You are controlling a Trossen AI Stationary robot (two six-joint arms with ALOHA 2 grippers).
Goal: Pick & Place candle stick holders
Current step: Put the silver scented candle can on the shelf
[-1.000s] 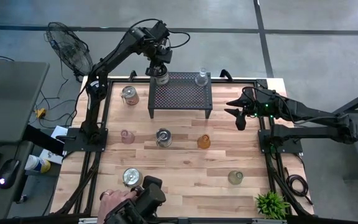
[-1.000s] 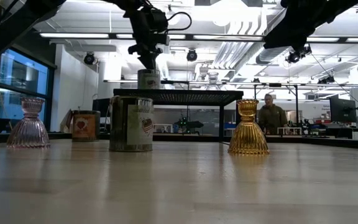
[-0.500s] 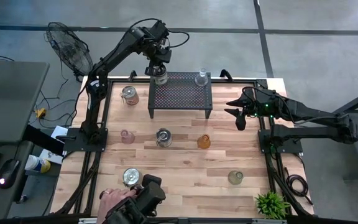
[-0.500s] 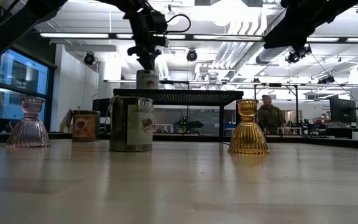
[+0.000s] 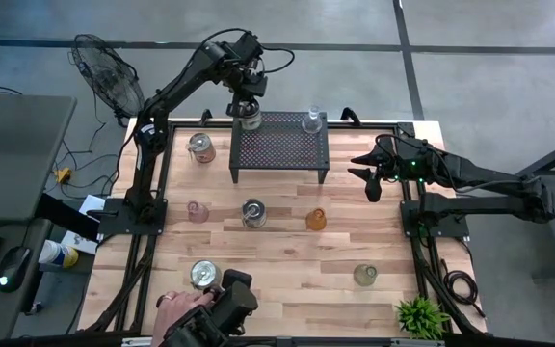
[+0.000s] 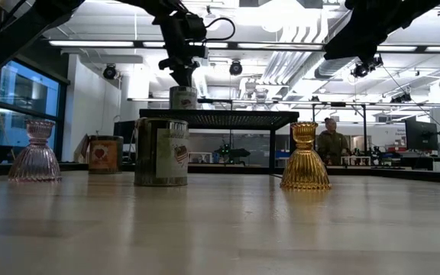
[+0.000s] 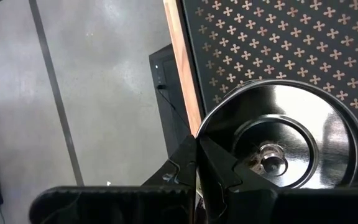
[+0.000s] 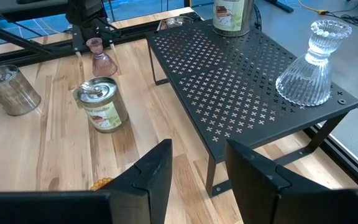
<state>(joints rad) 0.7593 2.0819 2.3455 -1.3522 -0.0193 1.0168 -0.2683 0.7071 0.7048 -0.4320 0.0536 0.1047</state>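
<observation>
The silvery tin's base (image 5: 251,125) is upright on the perforated stand's corner (image 5: 243,119), so the tin would stay standing there. My left gripper needs to let go of the tin.
My left gripper (image 5: 249,103) is shut on a silvery tin holder (image 5: 250,119) at the far left corner of the black perforated stand (image 5: 282,146). The tin also shows in the low view (image 6: 182,98). A clear glass holder (image 5: 312,120) stands on the stand's far right corner. On the table stand two more silvery tins (image 5: 200,147) (image 5: 253,213), a pink glass holder (image 5: 197,211), an amber one (image 5: 315,219), a greenish one (image 5: 364,275) and a third tin (image 5: 204,274). My right gripper (image 5: 369,173) hangs open and empty to the right of the stand. My left gripper holds the tin's top rim (image 7: 199,133) on one side, one finger inside the tin and one outside. The fingers (image 7: 213,163) come from above, pointing down. The tin is upright, its base level with the stand's top (image 6: 182,108); whether it rests there I cannot tell.
A person's hand (image 5: 174,305) with a dark device (image 5: 229,301) is at the table's near edge, beside the third tin. A green potted plant (image 5: 420,316) stands at the near right corner. A fan (image 5: 109,77) stands off the table's far left.
</observation>
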